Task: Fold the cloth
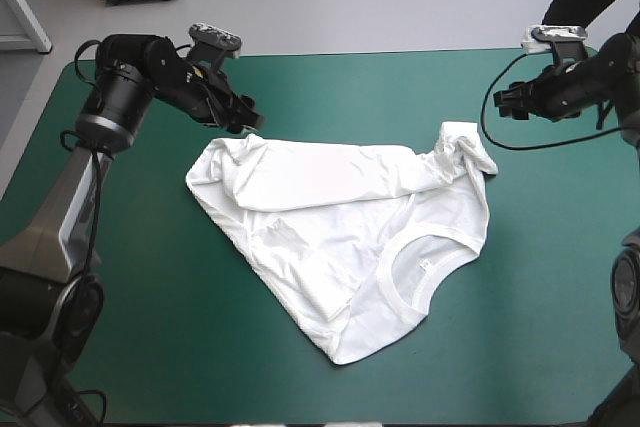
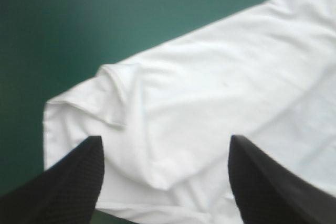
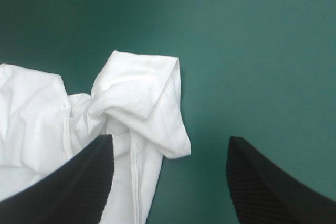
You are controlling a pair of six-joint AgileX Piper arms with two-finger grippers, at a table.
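My left gripper grabs the T-shirt [image 1: 340,227] by its sleeve [image 1: 238,179] next, to lift it and stretch the T-shirt's raised fold out for folding.
The white T-shirt [image 1: 340,227] lies loosely spread in the middle of the teal-green table, its far edge folded over and its collar [image 1: 425,267] toward the near right. My left gripper [image 1: 245,119] hovers at the shirt's far left corner, open; in the left wrist view the gripper [image 2: 165,153] stands over a folded corner of the hem [image 2: 113,95] with nothing between its fingers. My right gripper [image 1: 505,99] is open beyond the bunched sleeve [image 1: 465,147] at the far right; in the right wrist view the gripper [image 3: 170,150] stands well above the table, with that sleeve [image 3: 142,98] left of centre.
Bare teal-green cover [image 1: 150,327] surrounds the shirt on all sides. The table's far edge [image 1: 380,51] runs just behind both grippers.
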